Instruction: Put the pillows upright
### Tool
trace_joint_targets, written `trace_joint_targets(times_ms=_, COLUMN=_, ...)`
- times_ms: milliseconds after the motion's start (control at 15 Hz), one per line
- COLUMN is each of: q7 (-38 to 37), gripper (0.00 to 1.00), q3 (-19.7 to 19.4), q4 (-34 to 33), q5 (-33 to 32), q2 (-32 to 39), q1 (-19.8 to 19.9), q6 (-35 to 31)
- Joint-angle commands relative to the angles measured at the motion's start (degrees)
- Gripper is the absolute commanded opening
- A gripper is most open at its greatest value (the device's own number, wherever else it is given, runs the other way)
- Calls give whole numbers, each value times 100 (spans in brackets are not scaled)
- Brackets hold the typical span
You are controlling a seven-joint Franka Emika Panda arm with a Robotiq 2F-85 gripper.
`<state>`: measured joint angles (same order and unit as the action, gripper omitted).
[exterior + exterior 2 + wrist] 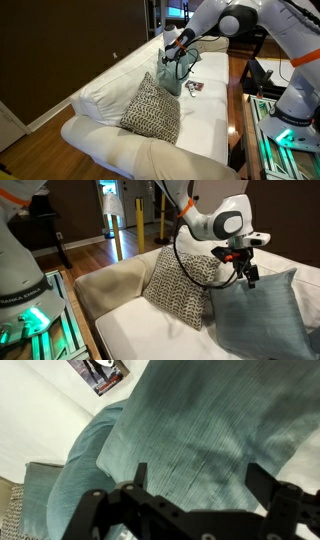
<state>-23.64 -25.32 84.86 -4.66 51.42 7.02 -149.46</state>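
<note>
I need to grab the light teal pillow [258,318] by its top edge next. Then I can set it upright, with its bottom free to rest on the sofa.
A light teal pillow [258,318] stands roughly upright on the white sofa; it also shows in an exterior view [170,80] and fills the wrist view [200,430]. A black-and-cream woven pillow [152,108] leans upright against the sofa back beside it, seen in both exterior views [180,288], with only its corner in the wrist view [10,510]. My gripper [243,272] hovers at the teal pillow's top edge [178,57]. Its fingers [200,478] are spread apart over the teal fabric, open and holding nothing. A rounded teal bulge [85,475] at lower left may be a second pillow.
The white sofa [110,85] has large white back cushions [115,280]. A small magazine or packet [194,87] lies on the seat in front of the teal pillow [100,372]. The robot's base and a lit equipment table [285,125] stand beside the sofa.
</note>
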Motion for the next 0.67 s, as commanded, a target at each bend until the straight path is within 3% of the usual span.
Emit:
trace_joint_targets(times_ms=0, q7=-283, gripper=73, q3=-67, q4=-1043, q5=-41, q2=768, q1=141, q6=351)
trace_joint_targets(times_ms=133, q7=-298, gripper=68, q3=-8, q4=-1337, q5=11, q2=985, q1=252, q6=366)
trace_joint_targets(times_ms=600, q7=-339, gripper=14, q3=369, q4=-1786, q5=430, q2=1271, q1=694, q6=213)
